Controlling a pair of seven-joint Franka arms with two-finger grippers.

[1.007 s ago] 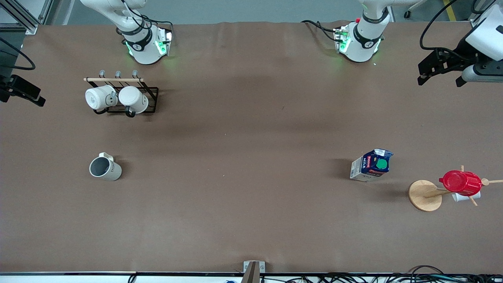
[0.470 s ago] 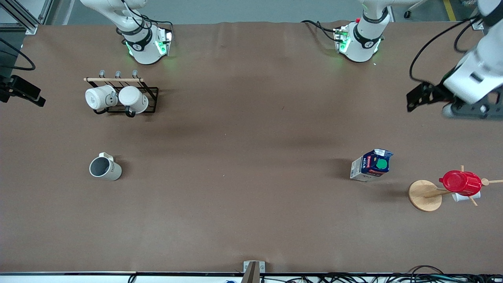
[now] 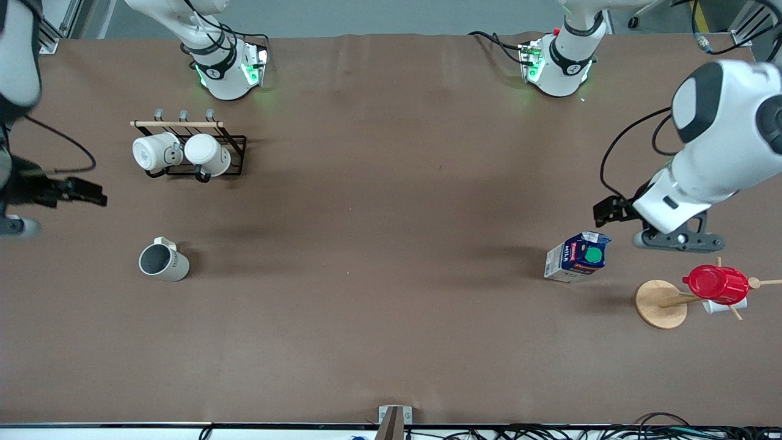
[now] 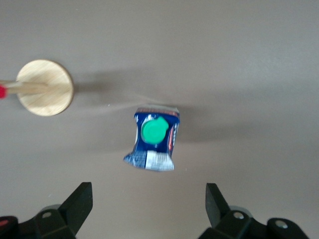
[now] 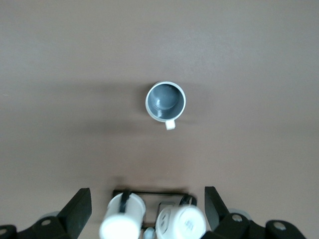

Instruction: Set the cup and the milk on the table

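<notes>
My right gripper grabs the cup by its rim (image 3: 155, 258) next, to place the cup beside the milk (image 3: 577, 256).
The cup (image 3: 164, 261), cream with a dark grey inside, stands upright on the brown table (image 3: 391, 244) toward the right arm's end. It also shows in the right wrist view (image 5: 165, 101). The milk (image 3: 577, 256), a blue and white carton with a green cap, stands toward the left arm's end and shows in the left wrist view (image 4: 153, 139). My left gripper (image 3: 678, 239) is open and empty in the air beside the milk (image 4: 148, 211). My right gripper (image 3: 15, 223) is open and empty, high over the table's end (image 5: 148, 214), apart from the cup.
A black wire rack (image 3: 183, 150) holds two white mugs (image 5: 179, 221) near the right arm's base. A wooden mug tree with a round base (image 3: 661, 304) carries a red cup (image 3: 716, 283), close to the milk; its base shows in the left wrist view (image 4: 45, 87).
My left arm has swung from the table's end toward the milk and come lower. My right arm has moved in over the table's end toward the cup. Cup and milk have not moved.
</notes>
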